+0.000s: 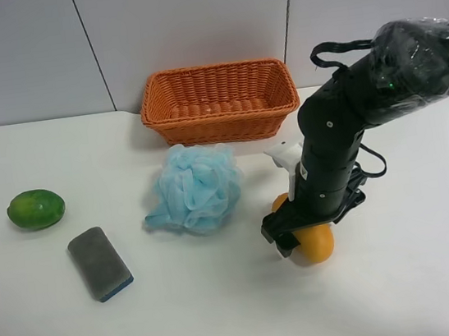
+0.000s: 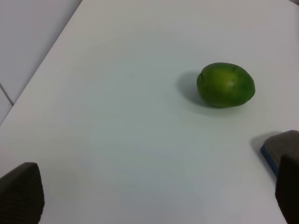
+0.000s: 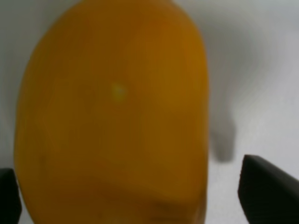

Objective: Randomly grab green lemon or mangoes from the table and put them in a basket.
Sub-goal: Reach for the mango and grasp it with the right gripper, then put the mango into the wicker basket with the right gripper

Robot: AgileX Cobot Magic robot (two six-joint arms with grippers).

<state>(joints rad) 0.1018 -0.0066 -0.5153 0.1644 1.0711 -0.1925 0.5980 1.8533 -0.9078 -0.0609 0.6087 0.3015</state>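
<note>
The fingers of my right gripper reach down beside the sides of the orange-yellow mango (image 1: 315,243) and would catch it, so it is time to close now.
The orange-yellow mango (image 1: 315,243) lies on the white table (image 1: 227,317) at the exterior high view's right. My right gripper (image 1: 294,243) is down over it. In the right wrist view the mango (image 3: 112,116) fills the picture between the two dark fingertips (image 3: 266,186), with a gap on one side; the gripper (image 3: 135,196) is open. The green lemon (image 1: 36,208) lies far to the left; in the left wrist view it (image 2: 226,85) is ahead of my open, empty left gripper (image 2: 154,191). The wicker basket (image 1: 219,123) stands at the back.
A light-blue mesh bath puff (image 1: 194,187) lies between the basket and the table's middle. A grey-and-blue sponge (image 1: 100,263) lies near the lemon and also shows in the left wrist view (image 2: 280,147). A grey wall stands behind the table.
</note>
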